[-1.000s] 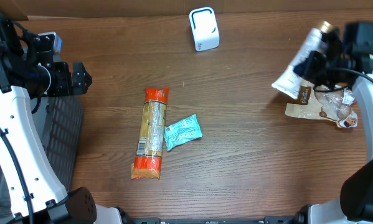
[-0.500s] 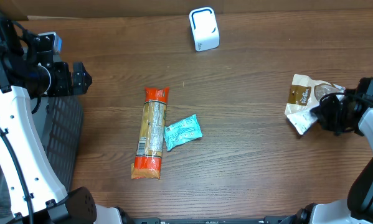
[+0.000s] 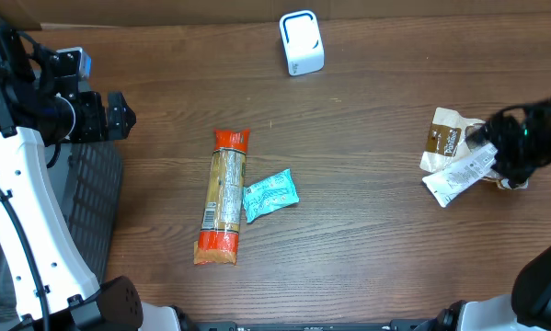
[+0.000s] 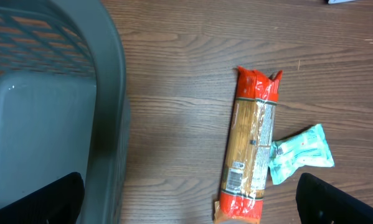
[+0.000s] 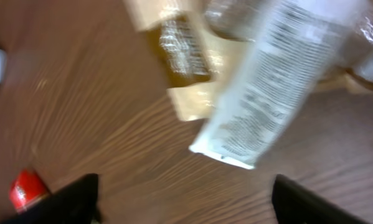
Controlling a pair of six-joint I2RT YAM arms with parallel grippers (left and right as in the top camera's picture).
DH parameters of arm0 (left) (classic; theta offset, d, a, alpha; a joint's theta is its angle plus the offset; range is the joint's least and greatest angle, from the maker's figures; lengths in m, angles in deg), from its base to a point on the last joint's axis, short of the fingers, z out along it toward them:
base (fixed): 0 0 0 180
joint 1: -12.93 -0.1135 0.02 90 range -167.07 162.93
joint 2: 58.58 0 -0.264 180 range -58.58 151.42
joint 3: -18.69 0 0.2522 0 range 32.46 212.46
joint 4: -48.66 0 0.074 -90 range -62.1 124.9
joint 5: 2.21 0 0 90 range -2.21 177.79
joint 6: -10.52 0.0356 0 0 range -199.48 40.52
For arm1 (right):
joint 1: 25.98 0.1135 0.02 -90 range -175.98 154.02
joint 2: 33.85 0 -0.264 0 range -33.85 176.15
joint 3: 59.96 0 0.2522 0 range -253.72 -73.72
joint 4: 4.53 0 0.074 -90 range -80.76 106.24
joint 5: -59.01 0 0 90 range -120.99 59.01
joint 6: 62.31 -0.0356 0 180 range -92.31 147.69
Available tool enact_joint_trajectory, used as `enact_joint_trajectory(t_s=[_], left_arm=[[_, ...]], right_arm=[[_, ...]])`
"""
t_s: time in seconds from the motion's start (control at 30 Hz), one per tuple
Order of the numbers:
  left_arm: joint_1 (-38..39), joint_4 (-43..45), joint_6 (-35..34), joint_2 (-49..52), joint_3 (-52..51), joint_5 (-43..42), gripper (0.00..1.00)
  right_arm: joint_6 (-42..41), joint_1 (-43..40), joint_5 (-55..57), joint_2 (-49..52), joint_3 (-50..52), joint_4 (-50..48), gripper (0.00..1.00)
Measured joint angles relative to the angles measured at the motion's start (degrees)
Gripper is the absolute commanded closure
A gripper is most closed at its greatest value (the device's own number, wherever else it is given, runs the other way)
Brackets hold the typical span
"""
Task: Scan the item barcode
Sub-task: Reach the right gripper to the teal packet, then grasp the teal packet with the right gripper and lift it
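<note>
The robot's right gripper should next grab the teal packet by the end away from the pasta pack, so that the packet's barcode stays uncovered to scan.
A white scanner [image 3: 301, 42] stands at the table's far edge. A white printed pouch [image 3: 457, 175] lies flat at the right, partly over a brown-and-white bag [image 3: 446, 136]. My right gripper [image 3: 498, 152] hovers just right of the white pouch [image 5: 278, 81], open [image 5: 186, 205] and holding nothing. In the middle lie an orange-ended pasta pack [image 3: 224, 195] and a teal packet [image 3: 270, 194] touching its right side. My left gripper [image 3: 123, 115] stays open at the far left beside the basket; its view [image 4: 186, 211] shows the pasta pack [image 4: 251, 155] and teal packet [image 4: 301, 152] below.
A grey mesh basket [image 3: 91, 202] stands at the left table edge, its rim [image 4: 111, 93] close under my left gripper. A clear crinkled wrapper [image 3: 512, 179] lies under my right arm. A cardboard wall runs along the back.
My right gripper came down from a raised hold with the white pouch, opened and let it go; the pouch now lies on the table by the brown bag. The left arm has not moved.
</note>
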Motion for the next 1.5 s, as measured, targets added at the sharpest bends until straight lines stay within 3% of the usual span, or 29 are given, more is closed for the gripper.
enact_joint_trajectory(t_s=[0.2,0.4,0.73,1.0,1.2,1.5], left_arm=[[0.0,0.0,0.0,0.0,0.0,0.0,0.0],[0.0,0.0,0.0,0.0,0.0,0.0,0.01],[0.0,0.0,0.0,0.0,0.0,0.0,0.0],[0.0,0.0,0.0,0.0,0.0,0.0,0.01],[0.0,0.0,0.0,0.0,0.0,0.0,0.01],[0.0,0.0,0.0,0.0,0.0,0.0,0.01]], right_arm=[[6.4,10.2,-8.5,-0.9,-4.0,-2.4,0.0],[12.1,25.8,-13.8,0.4,-4.1,-9.7,0.03],[13.7,43.0,-15.1,14.4,-4.1,-17.2,0.08],[13.8,46.9,-17.1,22.2,-4.1,-20.4,0.19],[13.8,46.9,-22.7,27.2,-4.1,-20.7,0.2],[10.7,48.2,-25.3,27.4,-0.3,-26.6,0.29]])
